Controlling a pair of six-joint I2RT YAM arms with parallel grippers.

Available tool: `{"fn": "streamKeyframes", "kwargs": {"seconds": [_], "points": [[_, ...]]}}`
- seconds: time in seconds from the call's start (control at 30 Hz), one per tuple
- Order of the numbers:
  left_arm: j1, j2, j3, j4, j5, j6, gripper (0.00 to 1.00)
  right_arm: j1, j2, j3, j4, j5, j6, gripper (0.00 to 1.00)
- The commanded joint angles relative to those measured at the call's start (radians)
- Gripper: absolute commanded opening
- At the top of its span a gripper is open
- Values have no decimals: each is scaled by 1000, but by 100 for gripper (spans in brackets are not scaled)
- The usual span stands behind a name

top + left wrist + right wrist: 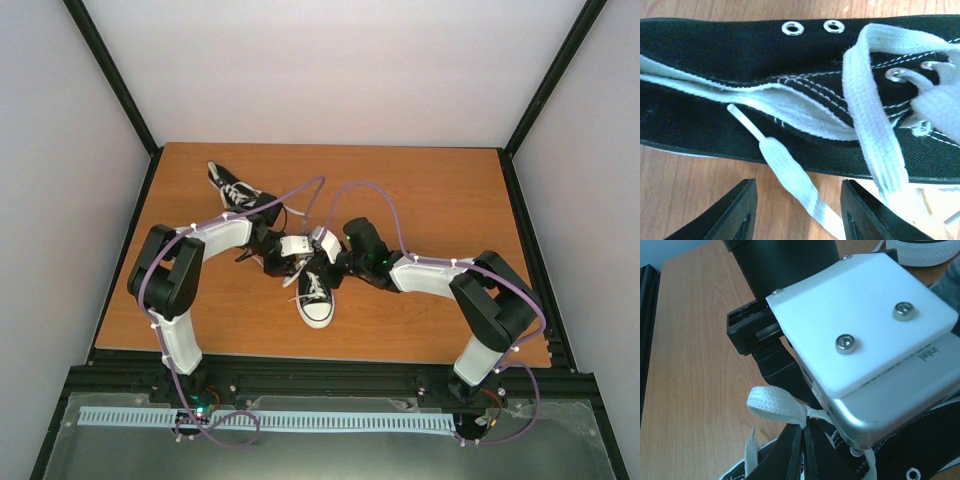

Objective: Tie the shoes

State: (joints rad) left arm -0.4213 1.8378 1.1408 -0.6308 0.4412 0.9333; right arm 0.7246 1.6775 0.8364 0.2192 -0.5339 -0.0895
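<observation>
The tip end of white lace point(800, 188) slants between the open fingers of my left gripper. It should close. Closing now would hold the lace.
One black sneaker point(316, 296) lies mid-table with its white toe cap toward the near edge. The other shoe point(232, 189) lies at the back left. Both grippers meet over the near shoe's lace area. My left gripper point(799, 210) is open just above the table beside the shoe's black canvas side point(715, 55). A loose white lace end point(790, 175) lies between its fingers, not gripped. My right gripper point(805, 432) is shut on a folded loop of white lace point(775, 405) above the shoe's black upper point(920, 440).
The left arm's white wrist camera block point(865, 335) fills the upper right of the right wrist view, very close to the right gripper. Purple cables point(365, 190) arch over the table behind the arms. Black frame rails point(330, 365) border the wooden table point(430, 190).
</observation>
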Motion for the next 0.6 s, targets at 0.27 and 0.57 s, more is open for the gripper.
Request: {"fn": "streamKeyframes", "kwargs": {"seconds": [0.27, 0.57], "points": [[-13, 58, 73, -30, -29, -20, 3, 7, -8, -5, -1, 15, -15, 3], [107, -117, 88, 2, 29, -230, 1, 7, 17, 8, 29, 10, 72, 3]]}}
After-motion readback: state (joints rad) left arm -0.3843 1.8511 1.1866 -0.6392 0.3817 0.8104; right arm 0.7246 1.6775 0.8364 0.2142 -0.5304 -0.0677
